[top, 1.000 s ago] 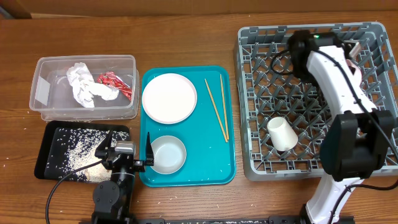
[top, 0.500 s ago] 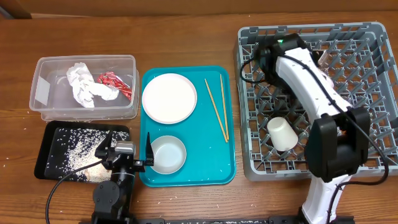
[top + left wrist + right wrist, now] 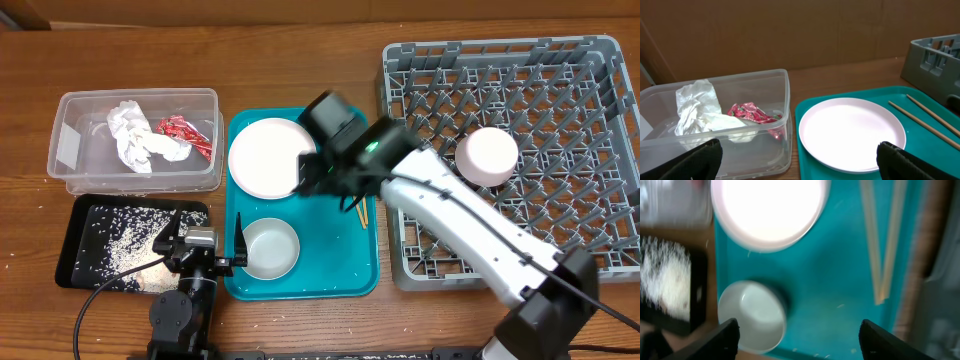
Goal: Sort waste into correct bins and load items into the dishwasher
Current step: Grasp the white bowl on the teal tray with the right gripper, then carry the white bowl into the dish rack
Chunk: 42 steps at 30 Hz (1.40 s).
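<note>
My right gripper will next grab the whitish bowl (image 3: pixel 270 248) by one side of its rim to flip it into the dish rack.
My right gripper (image 3: pixel 318 172) hovers open over the teal tray, at the edge of the white plate (image 3: pixel 262 158), with nothing between its fingers. In the right wrist view it (image 3: pixel 800 340) looks down on the plate (image 3: pixel 769 210), a whitish bowl (image 3: pixel 752 316) and the chopsticks (image 3: pixel 885 240). That bowl (image 3: pixel 270 248) stands upright on the tray. A second bowl (image 3: pixel 487 157) lies upside down in the grey dish rack (image 3: pixel 600 60). The cup is hidden under my right arm. My left gripper (image 3: pixel 205 243) rests open at the table's front; its own view (image 3: pixel 800 159) faces tub and plate (image 3: pixel 850 131).
The clear tub (image 3: pixel 135 170) holds the crumpled napkin (image 3: pixel 133 135) and red wrapper (image 3: pixel 185 135). The black tray (image 3: pixel 85 262) holds rice grains (image 3: pixel 130 240). The teal tray (image 3: pixel 340 270) lies between tub and rack. My right arm spans from the front right across the rack's left part.
My right arm has swung left from the rack's back to over the teal tray, and its gripper has opened. An upside-down bowl now lies in the rack. The left arm is still.
</note>
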Tool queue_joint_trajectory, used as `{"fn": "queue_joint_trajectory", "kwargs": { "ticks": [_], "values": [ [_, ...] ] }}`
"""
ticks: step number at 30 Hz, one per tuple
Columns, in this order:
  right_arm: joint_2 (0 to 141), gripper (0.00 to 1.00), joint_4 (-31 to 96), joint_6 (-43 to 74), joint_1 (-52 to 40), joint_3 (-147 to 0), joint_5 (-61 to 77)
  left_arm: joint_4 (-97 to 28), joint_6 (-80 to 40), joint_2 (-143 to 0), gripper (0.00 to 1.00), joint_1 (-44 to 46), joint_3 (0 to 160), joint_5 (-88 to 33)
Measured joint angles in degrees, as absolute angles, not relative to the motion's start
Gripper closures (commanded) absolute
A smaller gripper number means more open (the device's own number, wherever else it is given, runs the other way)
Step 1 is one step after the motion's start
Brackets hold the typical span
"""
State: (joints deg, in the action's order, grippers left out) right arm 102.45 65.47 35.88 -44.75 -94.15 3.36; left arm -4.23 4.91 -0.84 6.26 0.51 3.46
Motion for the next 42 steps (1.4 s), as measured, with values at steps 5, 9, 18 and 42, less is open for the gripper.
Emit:
{"fn": "queue_joint_trajectory", "kwargs": {
  "ticks": [5, 9, 18, 42],
  "values": [
    [102.8, 0.26, 52.8, 38.5, -51.4, -81.4, 7.3, -4.3, 4.9, -0.9, 0.00, 6.3, 0.5, 3.4],
    [103.4, 0.51, 40.2, 41.1, -52.9, -68.5, 9.3, -4.3, 4.9, -0.9, 0.00, 6.3, 0.5, 3.4],
    [103.5, 0.87, 37.0, 42.5, -52.6, -64.6, 12.0, -4.3, 4.9, -0.9, 0.00, 6.3, 0.5, 3.4],
    [76.2, 0.96, 63.5, 38.9, -16.3, -78.3, -51.7, -4.3, 4.9, -0.9, 0.00, 6.3, 0.5, 3.4]
  ]
}}
